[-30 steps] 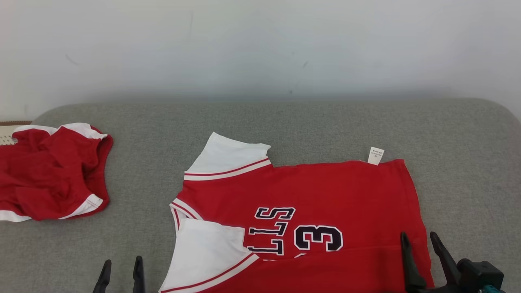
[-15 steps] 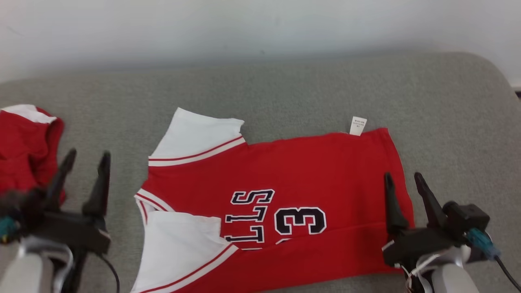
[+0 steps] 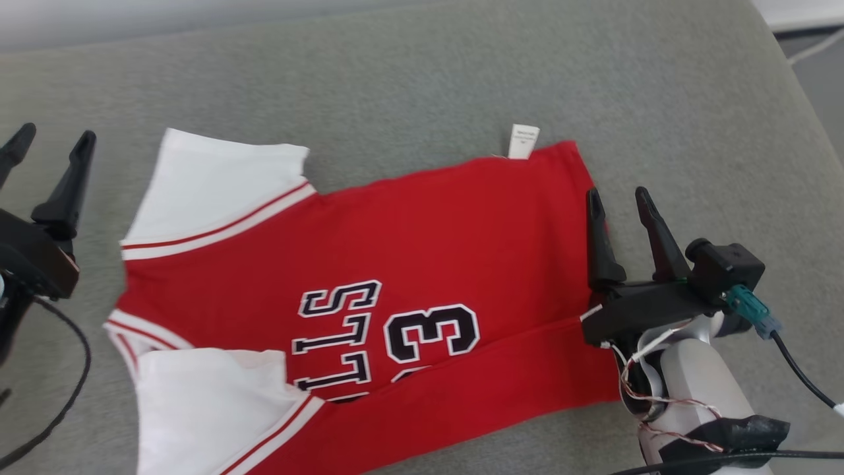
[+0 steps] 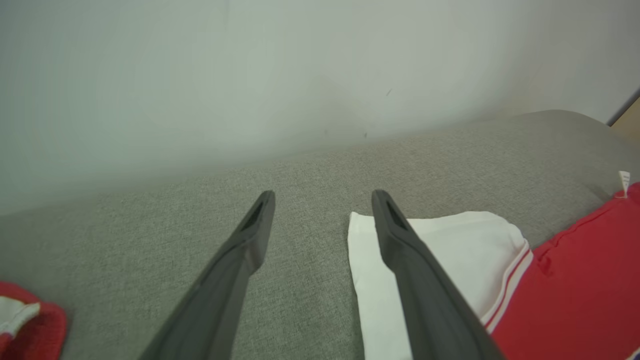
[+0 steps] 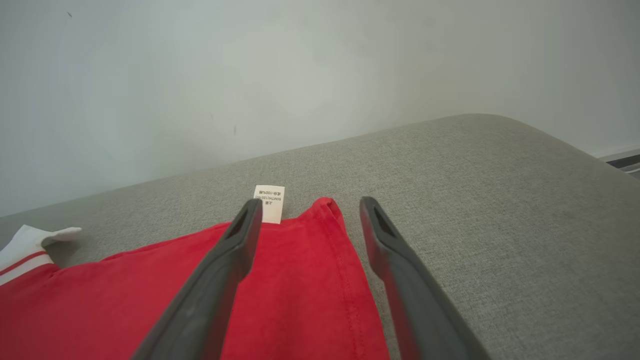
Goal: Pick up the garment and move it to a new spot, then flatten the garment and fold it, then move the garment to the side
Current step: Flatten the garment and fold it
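Observation:
The robot's right gripper will reach the jersey and grab it by the hem corner beside the care tag [image 3: 523,141], which leaves the folded near band [image 3: 506,380] free to lie flat.
The garment [image 3: 422,251] is a red jersey with white sleeves and black lettering, lying flat on the grey cushion [image 3: 409,72]. Its lower edge is folded up in a band along the near side. A white care tag [image 3: 523,141] sticks out at its far right corner. My right gripper [image 3: 616,199] hovers open over the jersey's right hem [image 5: 345,280], nothing between its fingers. My left gripper [image 3: 49,142] stands open to the left of the far white sleeve [image 4: 450,250], holding nothing.
A second red and white garment [image 4: 25,325] lies at the left, seen in the left wrist view. A pale wall [image 5: 300,75] backs the cushion. The cushion's rounded right edge [image 3: 784,86] drops off toward the floor. Cables [image 3: 798,376] trail from my right wrist.
The head camera has tilted down and turned, so the whole scene shifted up and left. Both grippers have risen further into the head view, still open.

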{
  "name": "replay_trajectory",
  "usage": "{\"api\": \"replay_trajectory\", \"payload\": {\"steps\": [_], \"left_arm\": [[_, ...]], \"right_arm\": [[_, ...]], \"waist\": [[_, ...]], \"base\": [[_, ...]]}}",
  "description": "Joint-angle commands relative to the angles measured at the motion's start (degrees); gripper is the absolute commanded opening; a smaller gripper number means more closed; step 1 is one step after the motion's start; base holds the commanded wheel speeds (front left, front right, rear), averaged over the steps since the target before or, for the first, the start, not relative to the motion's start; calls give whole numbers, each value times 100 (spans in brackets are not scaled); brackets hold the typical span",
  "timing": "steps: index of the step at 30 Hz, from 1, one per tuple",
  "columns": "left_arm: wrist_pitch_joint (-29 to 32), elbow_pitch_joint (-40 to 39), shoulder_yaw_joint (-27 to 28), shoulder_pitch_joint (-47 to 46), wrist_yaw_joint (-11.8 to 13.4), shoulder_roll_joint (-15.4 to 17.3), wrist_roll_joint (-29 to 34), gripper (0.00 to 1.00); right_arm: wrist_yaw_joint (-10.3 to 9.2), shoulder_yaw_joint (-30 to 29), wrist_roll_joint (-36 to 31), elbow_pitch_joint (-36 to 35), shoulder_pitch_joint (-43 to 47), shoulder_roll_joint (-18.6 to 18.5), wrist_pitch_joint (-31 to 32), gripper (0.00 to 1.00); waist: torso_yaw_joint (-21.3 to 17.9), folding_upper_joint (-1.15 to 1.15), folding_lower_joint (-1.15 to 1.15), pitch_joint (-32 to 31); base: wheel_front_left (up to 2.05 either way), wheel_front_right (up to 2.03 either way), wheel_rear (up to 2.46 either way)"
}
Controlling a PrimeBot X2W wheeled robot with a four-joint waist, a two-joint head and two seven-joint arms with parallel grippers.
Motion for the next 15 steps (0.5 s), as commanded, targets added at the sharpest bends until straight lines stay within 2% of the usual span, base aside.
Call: {"api": "replay_trajectory", "payload": {"steps": [1,7,15], "left_arm": [[31,81,-116,-116,3,117,-43,100],[124,541,-648,-574,2,312,-363,100],[112,1175,-1260,-1058,2,439,-603,100]], "right_arm": [[-5,51,71,38,-83,25,-39,100],[-5,261,342,190,-298,23,-84,100],[-5,360,529,-5,-366,24,-87,100]], "waist": [[-371,-1,-2,366],[-522,-1,-2,516],[-726,-1,-2,692]], "base": [[0,0,0],[0,0,0],[0,0,0]]}}
